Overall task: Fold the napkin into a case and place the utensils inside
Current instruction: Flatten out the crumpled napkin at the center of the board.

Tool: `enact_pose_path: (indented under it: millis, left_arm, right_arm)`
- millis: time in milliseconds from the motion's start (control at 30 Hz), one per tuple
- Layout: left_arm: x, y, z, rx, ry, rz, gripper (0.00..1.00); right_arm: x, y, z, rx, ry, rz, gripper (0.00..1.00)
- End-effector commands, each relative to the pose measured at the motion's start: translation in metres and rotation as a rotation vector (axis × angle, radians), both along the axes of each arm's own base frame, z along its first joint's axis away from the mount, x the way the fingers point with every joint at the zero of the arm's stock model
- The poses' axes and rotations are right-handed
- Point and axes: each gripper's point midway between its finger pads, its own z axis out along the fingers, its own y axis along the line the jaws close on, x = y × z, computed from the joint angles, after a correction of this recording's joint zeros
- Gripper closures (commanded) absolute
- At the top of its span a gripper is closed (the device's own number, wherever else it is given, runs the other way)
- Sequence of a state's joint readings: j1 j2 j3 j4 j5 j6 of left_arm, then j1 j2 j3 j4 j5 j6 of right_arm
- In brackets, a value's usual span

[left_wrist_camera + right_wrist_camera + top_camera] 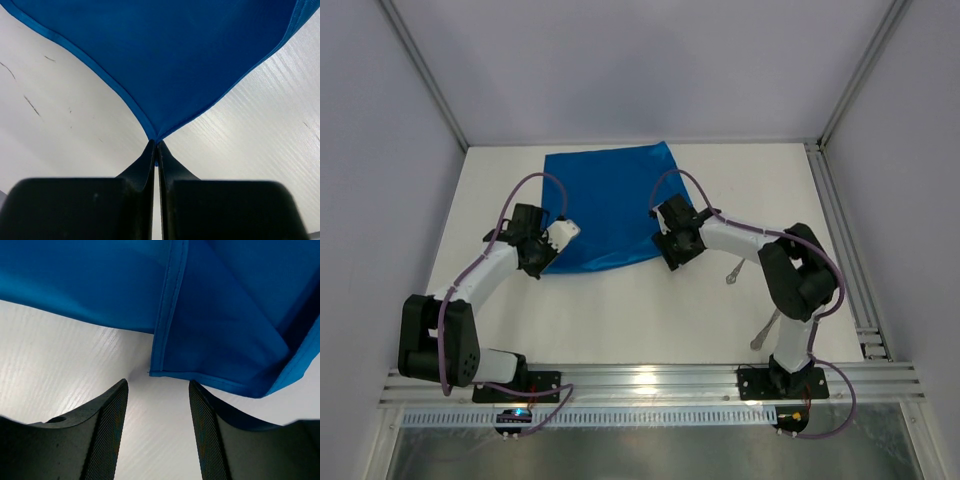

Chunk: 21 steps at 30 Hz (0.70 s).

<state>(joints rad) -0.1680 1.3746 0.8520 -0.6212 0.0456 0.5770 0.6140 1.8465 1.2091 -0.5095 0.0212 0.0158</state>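
Observation:
Next, my right gripper pinches the napkin [610, 205] by its free near hem corner [662, 257], opposite my left gripper's corner, to spread and fold the napkin evenly.
The bright blue napkin [610, 205] lies loosely spread at the back middle of the white table, not formed into a case. My left gripper [546, 262] is shut on its near left corner, and in the left wrist view the cloth [170, 60] fans out from the pinched tips [156, 144]. My right gripper [672, 258] stands open just short of the near right corner. A folded hem corner [152, 372] of the napkin [225, 330] lies ahead of the gap between the fingers [157, 385], untouched. The utensils, two slim silver pieces [733, 272] [763, 333], lie on the table beside my right arm.
Metal frame rails run along the right edge [840, 240] and the near edge [640, 380] of the table. White walls close in the back and both sides.

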Motion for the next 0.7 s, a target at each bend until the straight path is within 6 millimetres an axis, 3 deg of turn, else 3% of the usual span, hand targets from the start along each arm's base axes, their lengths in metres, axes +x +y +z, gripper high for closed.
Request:
enact_pose_path:
  millis: [0,100,267,667]
  left_arm:
    - [0.01,-0.003,0.01,-0.023,-0.043,0.017,1.0]
    - [0.01,-0.003,0.012,-0.023,-0.046,0.017,1.0]
    - [0.013,-0.003,0.018,-0.026,-0.06,0.017,1.0]
    - [0.013,-0.007,0.023,-0.044,-0.058,0.013,1.0]
  right_arm:
    - [0.017,-0.005,0.006,-0.063,-0.061,0.014,0.44]
    - [0.02,-0.015,-0.005,-0.128,-0.061,0.0,0.46]
    - [0.023,-0.022,-0.014,-0.177,-0.067,-0.015,0.64]
    - [0.039,-0.014,-0.005,-0.187,-0.08,0.019,0.55]
